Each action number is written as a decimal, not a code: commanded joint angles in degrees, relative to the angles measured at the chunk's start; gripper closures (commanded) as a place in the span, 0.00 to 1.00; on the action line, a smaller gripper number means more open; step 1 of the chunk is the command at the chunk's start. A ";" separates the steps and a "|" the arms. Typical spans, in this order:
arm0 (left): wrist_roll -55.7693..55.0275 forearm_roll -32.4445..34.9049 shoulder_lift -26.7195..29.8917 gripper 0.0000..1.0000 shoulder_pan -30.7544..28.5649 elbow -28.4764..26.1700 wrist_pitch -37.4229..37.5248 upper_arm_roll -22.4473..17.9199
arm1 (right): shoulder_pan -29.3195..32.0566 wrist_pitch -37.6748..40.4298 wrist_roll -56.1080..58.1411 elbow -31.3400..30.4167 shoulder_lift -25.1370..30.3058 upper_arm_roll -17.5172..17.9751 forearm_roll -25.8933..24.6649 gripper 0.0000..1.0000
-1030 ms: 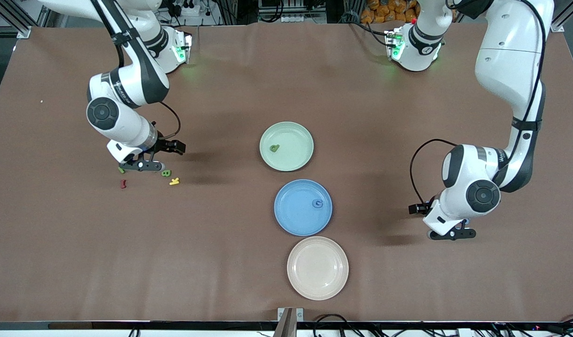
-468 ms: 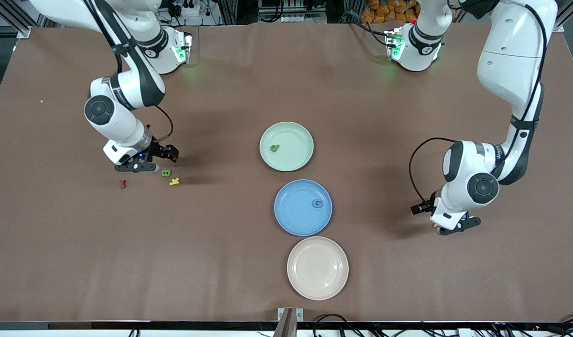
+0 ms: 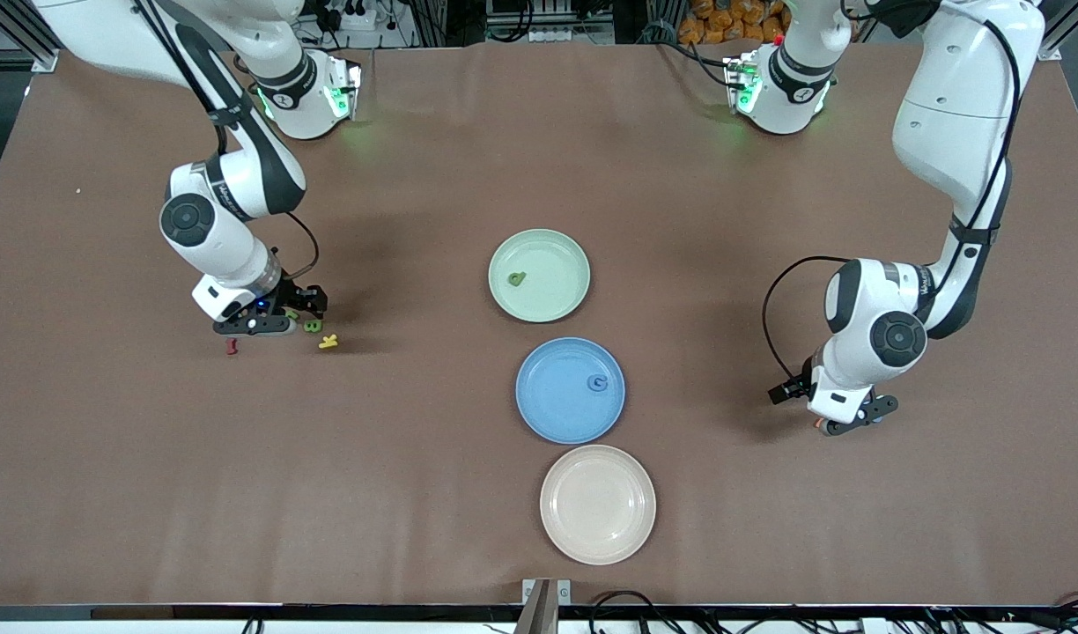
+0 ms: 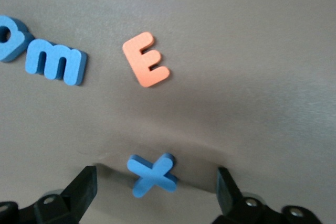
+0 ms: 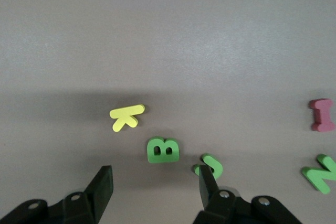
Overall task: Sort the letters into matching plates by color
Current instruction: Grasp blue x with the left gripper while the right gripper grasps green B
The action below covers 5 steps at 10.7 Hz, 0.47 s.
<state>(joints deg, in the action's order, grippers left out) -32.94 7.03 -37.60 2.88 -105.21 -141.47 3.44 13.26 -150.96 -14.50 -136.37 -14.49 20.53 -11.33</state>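
The blue X needs to go onto the blue plate [image 3: 557, 401] to be sorted, so my left gripper should grab it by its crossed arms next.
The mint green plate [image 3: 552, 260] holds one green letter [image 3: 516, 279]. The blue plate [image 3: 557, 401], nearer the front camera, holds one blue letter [image 3: 598, 382]. My right gripper [image 3: 270, 324] is open and low over a cluster at the right arm's end. In the right wrist view a green B [image 5: 164, 149] lies just ahead of the open gripper [image 5: 155, 187], a green J [image 5: 210, 165] is at one fingertip, and a green N [image 5: 320, 172] lies off to the side. My left gripper [image 3: 847, 421] is open; a blue X [image 4: 152, 174] lies on the table between its jaws [image 4: 155, 182], and a blue m [image 4: 55, 64] lies farther off.
A yellow K [image 3: 328, 341] and a red I [image 3: 232, 346] lie beside the green letters. An orange E [image 4: 146, 66] lies near the blue letters. A beige plate [image 3: 597, 504] sits nearest the front camera. Another blue letter [image 4: 8, 38] shows at the frame edge.
My right gripper has come down over the green letters, now covering part of the cluster. My left gripper has shifted farther from the front camera and lower, over the blue X.
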 commanded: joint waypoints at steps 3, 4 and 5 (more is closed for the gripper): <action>-0.90 -0.52 2.18 0.00 -1.82 -3.25 -2.40 0.51 | -1.66 -3.28 0.27 -0.21 -2.91 -1.64 -1.58 0.30; -0.90 -0.61 2.09 0.00 -1.82 -2.99 -2.40 0.51 | -2.01 -4.07 0.18 -0.21 -3.43 -2.51 -2.81 0.32; -0.90 -2.09 1.92 0.00 -1.82 -2.81 -3.10 0.51 | -2.27 -4.95 0.18 -0.21 -4.14 -3.21 -3.78 0.32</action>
<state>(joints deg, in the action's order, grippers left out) -32.96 6.91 -37.10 1.53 -106.58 -143.14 3.48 11.98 -153.68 -14.21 -136.37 -17.39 19.16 -12.43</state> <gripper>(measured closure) 0.000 0.300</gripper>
